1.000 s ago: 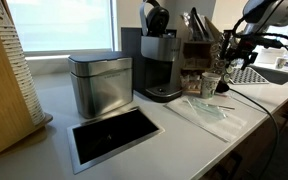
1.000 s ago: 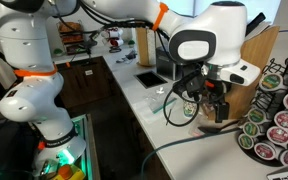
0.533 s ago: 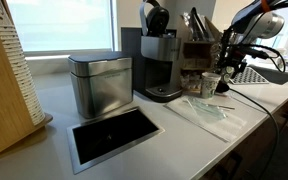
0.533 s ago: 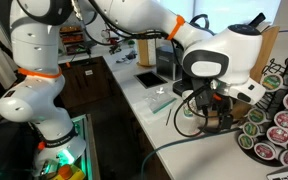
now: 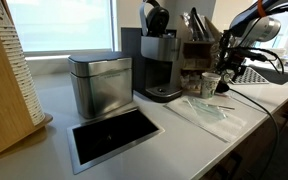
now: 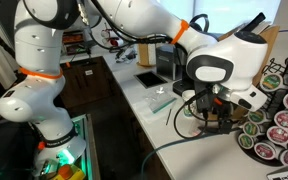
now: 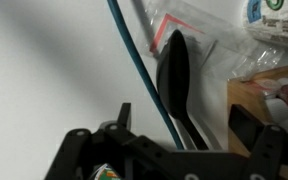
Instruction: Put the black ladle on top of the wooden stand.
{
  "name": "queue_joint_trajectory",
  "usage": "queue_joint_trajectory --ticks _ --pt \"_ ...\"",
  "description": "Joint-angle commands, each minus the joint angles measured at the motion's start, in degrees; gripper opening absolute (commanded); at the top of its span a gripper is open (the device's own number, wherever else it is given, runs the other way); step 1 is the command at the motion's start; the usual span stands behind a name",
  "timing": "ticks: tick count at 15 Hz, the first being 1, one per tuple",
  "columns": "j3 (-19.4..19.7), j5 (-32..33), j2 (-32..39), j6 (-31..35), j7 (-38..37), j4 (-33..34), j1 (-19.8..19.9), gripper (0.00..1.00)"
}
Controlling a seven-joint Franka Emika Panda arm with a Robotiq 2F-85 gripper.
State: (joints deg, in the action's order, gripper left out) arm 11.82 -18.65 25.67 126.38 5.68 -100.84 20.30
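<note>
I should lower my gripper before I close it on the handle. My fingers stop above the handle (image 7: 189, 126) between them, so they would miss it if I closed now.
In the wrist view the black ladle (image 7: 174, 70) lies flat on the white counter, bowl away from me, its handle running back between my fingers. My gripper (image 7: 184, 120) is open and straddles the handle without closing on it. A blue cable (image 7: 134, 60) runs alongside the ladle. The brown wooden stand (image 7: 256, 95) shows at the right edge of the wrist view, and in an exterior view (image 5: 199, 50) it stands beside the black coffee machine (image 5: 159, 60). My gripper hangs low over the counter in both exterior views (image 5: 229, 68) (image 6: 212, 112); the ladle's bowl shows beside the paper cup in one of them.
A metal canister (image 5: 99, 85) and a black tray (image 5: 114, 135) sit on the counter, with a clear plastic bag (image 5: 209, 110) in front of the stand. A coffee-pod carousel (image 6: 279, 115) stands close beside my gripper. A wooden holder with stacked paper cups stands at the counter's end.
My arm has shifted toward the pod carousel and sunk lower over the counter. The gripper stays open.
</note>
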Motion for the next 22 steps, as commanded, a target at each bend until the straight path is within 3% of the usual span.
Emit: queue_joint_trajectory --ticks 1,3,6,7,8,15,22 --pt "-0.21 1.23 -0.78 4.66 -2.60 -3.10 -1.02 1.00" --pt "-0.45 0.74 -0.95 5.79 -3.26 -4.30 -1.05 0.98" --pt "-0.79 -0.42 -1.13 6.23 -3.59 -5.50 -0.53 0.80" --pt "-0.91 -1.01 -1.47 6.70 -3.32 -6.23 -0.26 0.63" --pt "-1.03 -1.51 -1.61 7.22 -3.15 -6.59 -0.04 0.53" --pt "-1.18 -2.48 -3.44 10.69 -2.77 -10.09 0.22 0.01" --pt "-1.93 0.01 -8.62 19.69 -0.46 -18.16 -1.70 0.01"
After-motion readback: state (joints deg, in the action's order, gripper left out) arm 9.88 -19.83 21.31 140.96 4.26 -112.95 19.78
